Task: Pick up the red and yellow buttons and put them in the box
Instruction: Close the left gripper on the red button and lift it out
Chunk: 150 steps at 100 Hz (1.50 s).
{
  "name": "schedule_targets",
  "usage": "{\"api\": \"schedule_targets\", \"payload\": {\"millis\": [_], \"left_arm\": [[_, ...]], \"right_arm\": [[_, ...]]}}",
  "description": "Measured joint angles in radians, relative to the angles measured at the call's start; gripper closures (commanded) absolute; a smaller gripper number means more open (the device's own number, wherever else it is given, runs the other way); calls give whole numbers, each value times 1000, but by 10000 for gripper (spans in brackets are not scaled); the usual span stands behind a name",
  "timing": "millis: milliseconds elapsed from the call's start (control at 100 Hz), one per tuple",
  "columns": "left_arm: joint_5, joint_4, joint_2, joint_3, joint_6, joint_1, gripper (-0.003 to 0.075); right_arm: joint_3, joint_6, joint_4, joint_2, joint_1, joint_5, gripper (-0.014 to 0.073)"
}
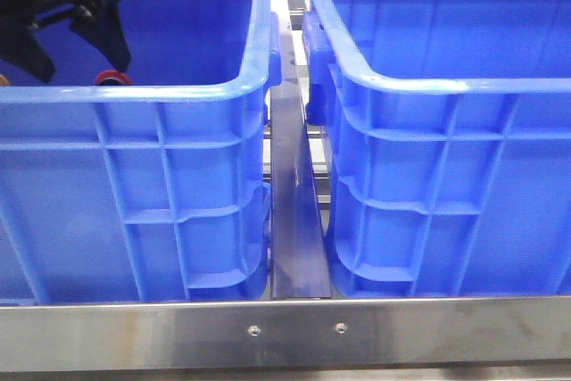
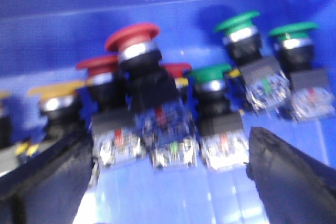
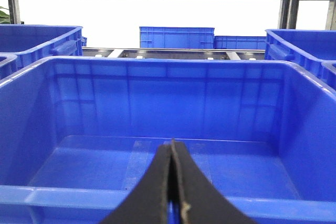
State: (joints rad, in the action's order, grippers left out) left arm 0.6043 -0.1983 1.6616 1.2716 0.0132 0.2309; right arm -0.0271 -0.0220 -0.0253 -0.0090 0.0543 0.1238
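Observation:
The left gripper's fingers stop short of the tall red button's black body [image 2: 152, 87], so they would miss if they closed now. The left gripper needs to lower about 4 cm to reach the body before it closes on it.
Several push buttons lie in a row on the floor of the left blue crate [image 1: 178, 91]. In the blurred left wrist view a tall red button [image 2: 132, 34] is in the middle, a lower red one [image 2: 97, 62] beside it, and a yellow button [image 2: 55, 88] further along. My left gripper [image 2: 168, 177] is open just short of them, holding nothing. The front view shows it as a black shape [image 1: 78, 53] low in that crate beside one red cap [image 1: 113, 78]. My right gripper [image 3: 171, 150] is shut and empty, over the near rim of the empty blue box [image 3: 168, 65].
Green buttons [image 2: 236, 23] [image 2: 293, 29] [image 2: 210, 72] lie among the red ones. A narrow gap with a dark rail [image 1: 294, 220] separates the left crate from the right box [image 1: 446, 86]. A metal shelf edge [image 1: 285, 332] runs along the front. More blue crates [image 3: 176, 36] stand behind.

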Motion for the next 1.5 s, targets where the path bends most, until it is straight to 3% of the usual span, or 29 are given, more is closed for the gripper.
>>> {"api": "schedule_targets", "payload": {"millis": [520,610,780,880,1220,1500], "left_arm": [[-23,-15,153,59,1,2,181],[-23,-15,157,63,1,2,280],[-21,-19,158,65,2,2,594],[-17,-19,149,65,2,2,739],[67,-8,-46,58,-42,26,739],[125,10,-253,19,-90,183,739]], "right_arm": [[0,0,0,0,0,0,662],[0,0,0,0,0,0,662],[0,0,0,0,0,0,662],[0,0,0,0,0,0,662],[0,0,0,0,0,0,662],[0,0,0,0,0,0,662]]}}
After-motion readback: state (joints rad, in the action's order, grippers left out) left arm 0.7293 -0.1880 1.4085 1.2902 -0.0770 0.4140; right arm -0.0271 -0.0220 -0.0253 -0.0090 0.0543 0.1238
